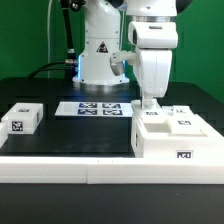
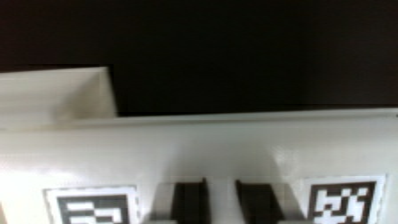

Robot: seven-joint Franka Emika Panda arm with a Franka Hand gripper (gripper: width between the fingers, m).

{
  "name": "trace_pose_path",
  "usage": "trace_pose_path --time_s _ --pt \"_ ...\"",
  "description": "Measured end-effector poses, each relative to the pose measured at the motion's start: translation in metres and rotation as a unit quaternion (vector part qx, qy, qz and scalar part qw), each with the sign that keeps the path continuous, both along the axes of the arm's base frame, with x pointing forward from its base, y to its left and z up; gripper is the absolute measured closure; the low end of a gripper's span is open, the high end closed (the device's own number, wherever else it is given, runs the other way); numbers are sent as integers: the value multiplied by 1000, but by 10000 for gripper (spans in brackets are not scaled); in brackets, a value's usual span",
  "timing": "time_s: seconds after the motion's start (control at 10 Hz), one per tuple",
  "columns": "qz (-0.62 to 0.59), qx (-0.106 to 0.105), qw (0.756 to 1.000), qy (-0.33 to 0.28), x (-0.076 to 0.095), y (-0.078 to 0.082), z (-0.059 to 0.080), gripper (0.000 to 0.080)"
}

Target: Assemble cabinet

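Note:
The robot's gripper needs to move the white panel toward the cabinet body's far edge before releasing it, because the panel's edge is still short of that far edge.
The cabinet (image 1: 176, 137) is a white boxy body with black-and-white marker tags on its top and front, at the exterior view's right on the black table. My gripper (image 1: 150, 103) stands straight down on its far-left top edge. In the wrist view the cabinet (image 2: 214, 140) fills the lower half, with a tag on either side of my gripper (image 2: 224, 205). The two dark fingers (image 2: 185, 203) stand close together with a narrow strip of white cabinet between them. A small white block (image 1: 22, 118) with a tag lies at the exterior view's left.
The marker board (image 1: 97, 108) lies flat behind the middle of the table, in front of the robot base (image 1: 100, 60). A long white ledge (image 1: 90, 168) runs along the table's front edge. Black table (image 2: 231, 45) shows beyond the cabinet.

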State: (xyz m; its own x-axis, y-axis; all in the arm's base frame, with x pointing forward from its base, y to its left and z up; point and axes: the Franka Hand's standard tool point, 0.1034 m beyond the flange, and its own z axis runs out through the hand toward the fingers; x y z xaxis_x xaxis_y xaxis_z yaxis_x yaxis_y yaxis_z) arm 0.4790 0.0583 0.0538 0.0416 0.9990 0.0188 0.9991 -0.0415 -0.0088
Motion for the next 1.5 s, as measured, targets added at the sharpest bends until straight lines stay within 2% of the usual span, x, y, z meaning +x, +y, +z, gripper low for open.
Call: trace_pose_path --time_s 0.3,0.5,1.0,1.2,1.4,1.5 --pt "-7 5 1000 -15 39 -1 1 729" --pt "-4 6 1000 -19 58 -2 3 729" --pt "-5 6 1000 -19 57 -2 2 729" --pt "-1 7 1000 -22 69 -2 2 729" --pt "5 7 1000 -24 93 -2 3 728" --pt "5 6 1000 -19 97 -2 2 728"
